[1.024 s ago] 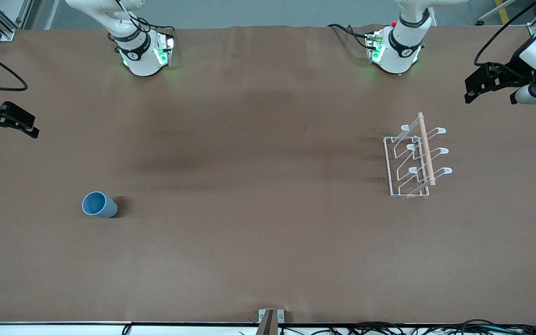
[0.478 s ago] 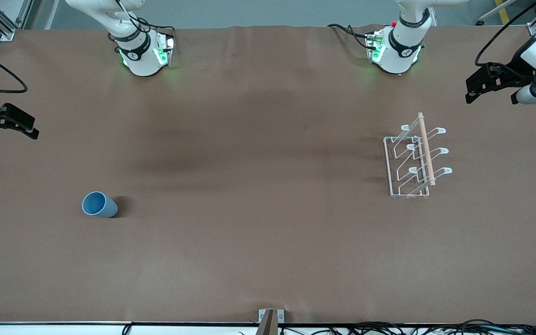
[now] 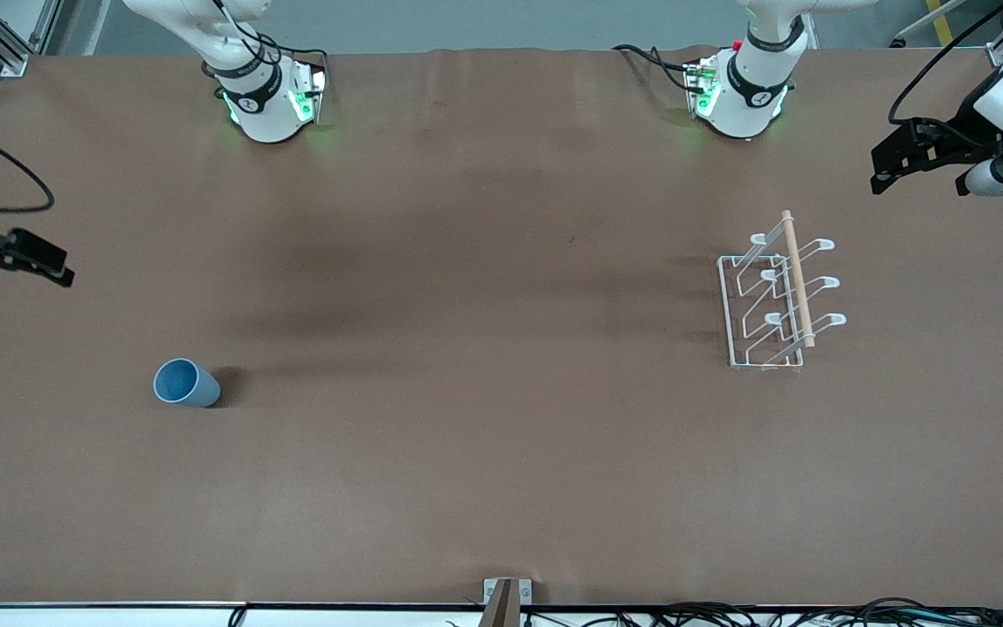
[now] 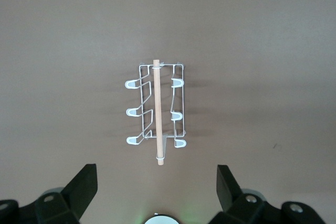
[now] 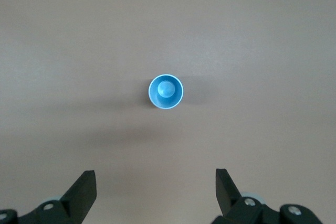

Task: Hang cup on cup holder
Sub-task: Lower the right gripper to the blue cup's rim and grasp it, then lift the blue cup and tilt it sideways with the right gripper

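Note:
The right gripper should bring the light-blue cup to the left gripper next, so it should pick up the cup by its rim.
The light-blue cup [image 3: 185,383] stands upright, mouth up, on the brown table toward the right arm's end; it also shows in the right wrist view [image 5: 166,92]. The white wire cup holder [image 3: 776,300] with its wooden top rod stands toward the left arm's end and shows in the left wrist view [image 4: 156,108]. My right gripper [image 3: 62,266] is open and empty, up in the air at the table's end near the cup, its jaws wide apart [image 5: 156,182]. My left gripper [image 3: 876,172] is open and empty, raised near the cup holder [image 4: 157,182].
The two arm bases [image 3: 266,100] [image 3: 738,96] stand along the table's edge farthest from the front camera. A small metal bracket [image 3: 507,596] and cables lie at the table's edge nearest that camera.
My right gripper has shifted a little toward the cup's side of the table. The left gripper, the cup and the cup holder have stayed put.

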